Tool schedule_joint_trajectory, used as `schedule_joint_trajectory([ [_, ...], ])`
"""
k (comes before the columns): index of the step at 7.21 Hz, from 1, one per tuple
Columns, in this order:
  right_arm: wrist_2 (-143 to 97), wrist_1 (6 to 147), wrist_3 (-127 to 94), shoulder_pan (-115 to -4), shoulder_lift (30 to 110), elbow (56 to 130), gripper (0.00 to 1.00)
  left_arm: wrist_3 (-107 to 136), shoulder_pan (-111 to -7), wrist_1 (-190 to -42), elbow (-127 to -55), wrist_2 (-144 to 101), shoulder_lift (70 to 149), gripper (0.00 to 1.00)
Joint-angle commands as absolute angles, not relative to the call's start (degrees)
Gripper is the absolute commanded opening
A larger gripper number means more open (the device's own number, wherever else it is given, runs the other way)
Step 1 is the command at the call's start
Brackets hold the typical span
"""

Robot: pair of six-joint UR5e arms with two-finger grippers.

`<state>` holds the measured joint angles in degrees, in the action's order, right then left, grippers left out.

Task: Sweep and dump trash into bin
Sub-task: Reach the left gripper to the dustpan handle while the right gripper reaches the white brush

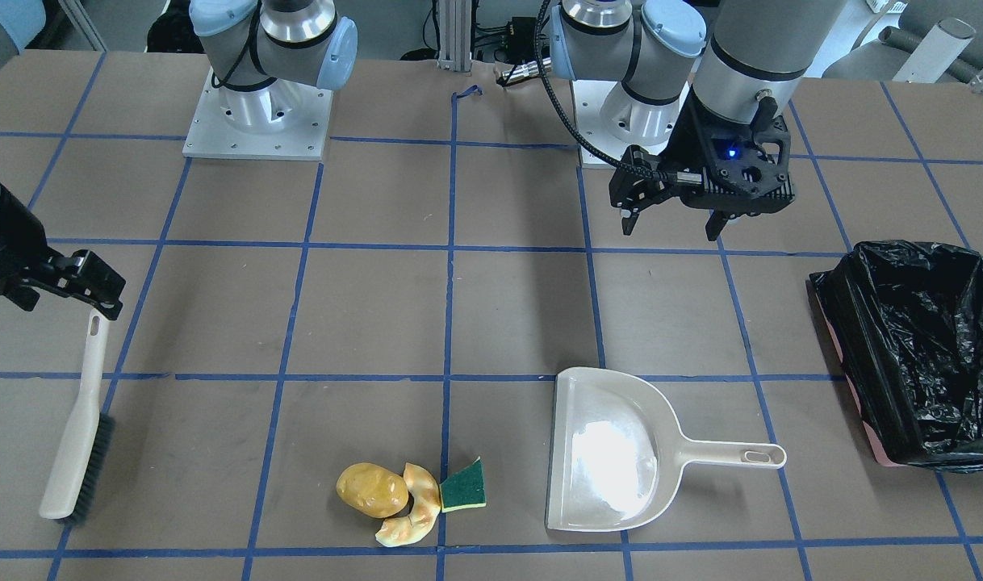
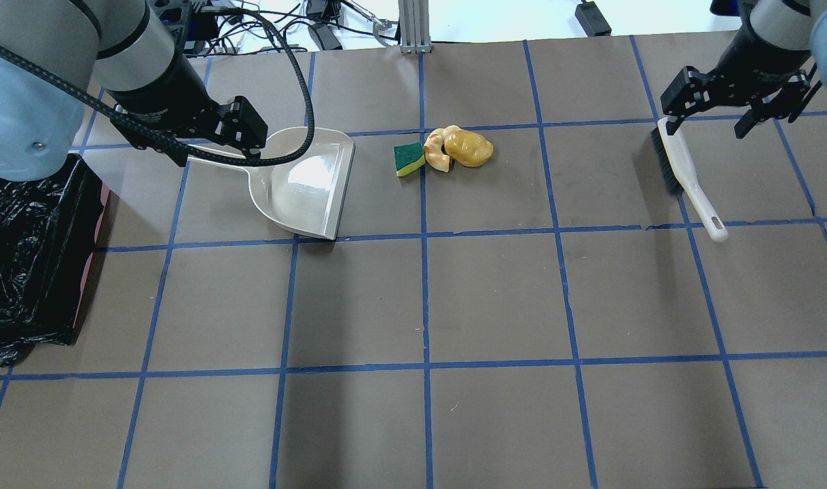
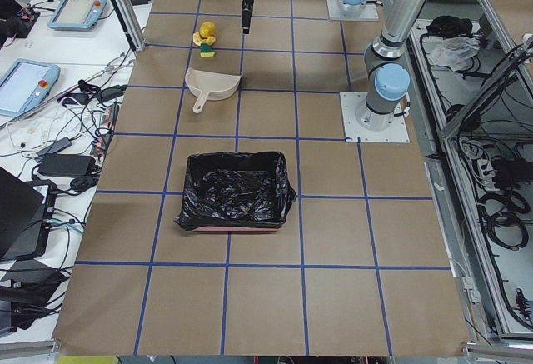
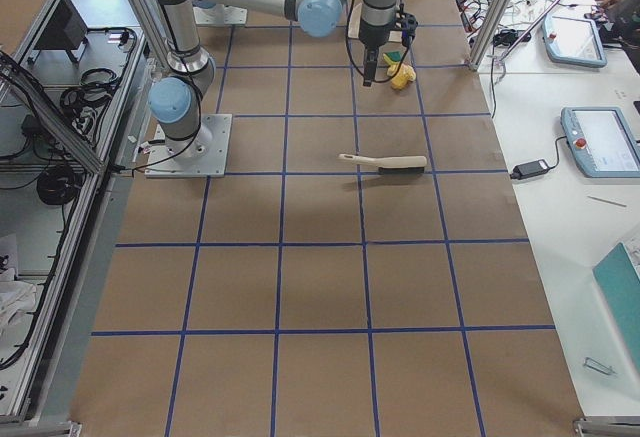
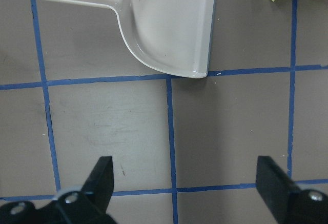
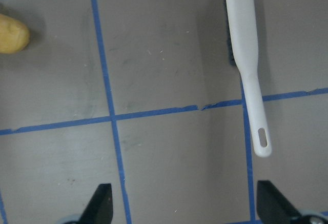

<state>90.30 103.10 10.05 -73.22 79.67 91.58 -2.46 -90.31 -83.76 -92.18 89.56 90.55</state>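
Note:
Next, the right gripper grabs the white brush by its handle [image 1: 95, 344] to sweep the trash into the dustpan [image 1: 604, 450].
The trash lies together on the table: a yellow-brown potato-like lump [image 2: 469, 148], a pale orange peel piece [image 2: 435, 152] and a green-and-yellow sponge wedge [image 2: 409, 158]. The bin [image 2: 20, 265], lined with a black bag, stands at the table's left end. My left gripper [image 2: 216, 146] is open and empty, above the bare table on the robot's side of the beige dustpan [image 2: 305, 183]. The left wrist view shows the dustpan [image 5: 169, 24] ahead of its open fingers [image 5: 102, 178]. My right gripper [image 2: 709, 123] is open and empty, near the handle end of the white brush [image 2: 685, 176].
The dustpan's open mouth faces the trash, a short gap away from the sponge. The brush lies flat to the right of the trash, its handle pointing toward the robot. Blue tape lines grid the brown table. Both arm bases [image 1: 257, 113] stand at the robot's edge.

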Motion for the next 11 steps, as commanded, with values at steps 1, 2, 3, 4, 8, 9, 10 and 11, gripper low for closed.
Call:
schedule_joint_trajectory([
  [1,91.41,108.62,16.21,-68.75,74.55,93.16,1.00,-2.37,-90.18,-83.59,-93.42,89.47,93.85,1.00],
  [2,91.41,110.02,18.61,-65.95,72.62,93.60,1.00,-2.46,-90.18,-79.32,-95.78,89.56,96.83,1.00],
  [3,90.71,113.95,21.68,-62.79,70.42,93.86,0.99,-2.72,-90.18,-72.84,-98.24,89.65,100.07,1.00],
  [4,90.53,114.25,21.80,-62.23,68.92,94.30,0.99,-6.64,-90.18,-66.51,-98.35,91.91,103.67,1.00],
  [8,89.56,117.86,21.09,-65.57,69.26,100.54,0.95,-47.24,-85.19,-60.37,-92.58,93.78,110.99,1.00],
  [9,89.65,117.86,21.35,-65.57,69.00,100.55,0.94,-54.51,-84.47,-60.38,-90.72,92.91,112.48,1.00],
  [10,89.74,117.77,21.36,-65.57,68.82,100.63,0.92,-60.67,-84.38,-60.47,-89.22,91.25,114.41,1.00],
  [11,89.74,117.77,21.62,-65.57,68.91,100.98,0.87,-67.69,-84.38,-60.47,-88.08,91.40,116.17,1.00],
])
